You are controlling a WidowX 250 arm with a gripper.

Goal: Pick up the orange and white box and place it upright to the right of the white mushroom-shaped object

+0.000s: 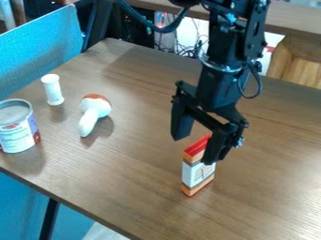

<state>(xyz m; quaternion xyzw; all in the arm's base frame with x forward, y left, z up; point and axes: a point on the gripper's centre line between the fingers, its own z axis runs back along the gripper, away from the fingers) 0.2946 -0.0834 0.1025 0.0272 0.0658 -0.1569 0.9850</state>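
Note:
My gripper will grab the small box by its red upper part next, so the box's orange-banded base stays free to stand on the tabletop.
The black gripper (193, 150) hangs at right of centre with its two fingers spread apart. Close below it, a small box (197, 176) with a red top, white middle and orange bands stands upright on the table. One finger covers part of the box's upper right side; whether it touches the box I cannot tell. The other finger is up and to the left of the box, with nothing visible between the two.
On the brown table (276, 206), a mushroom-shaped object (93, 112), a white cylinder (52, 89) and a can (17, 126) stand or lie to the left. Blue chair backing (44, 42) borders the table's left edge.

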